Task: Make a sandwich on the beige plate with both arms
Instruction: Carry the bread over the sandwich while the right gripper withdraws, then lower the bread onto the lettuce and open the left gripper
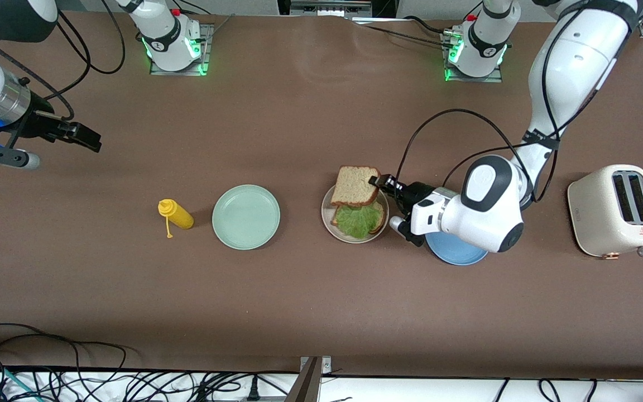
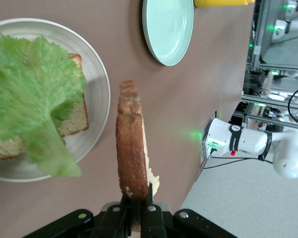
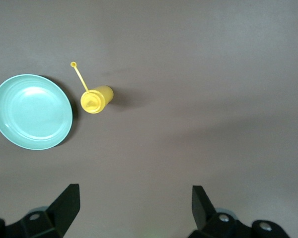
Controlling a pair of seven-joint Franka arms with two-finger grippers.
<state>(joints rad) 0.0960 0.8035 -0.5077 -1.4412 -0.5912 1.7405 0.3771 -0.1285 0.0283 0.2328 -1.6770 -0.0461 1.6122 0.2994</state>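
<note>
The held slice is roughly flat above the lettuce leaf, so the robot should lower the slice about 7 cm before the left gripper opens.
The beige plate sits mid-table with one bread slice on it and a green lettuce leaf on top of that. My left gripper is shut on a second bread slice by its edge and holds it over the plate's rim on the side toward the robot bases. In the left wrist view the held slice is seen edge-on in the left gripper, roughly flat above the plate and lettuce. My right gripper is open and empty, waiting at the right arm's end of the table.
A mint-green plate and a yellow squeeze bottle lie toward the right arm's end. A blue plate lies under the left arm. A cream toaster stands at the left arm's end. Cables run along the table's front edge.
</note>
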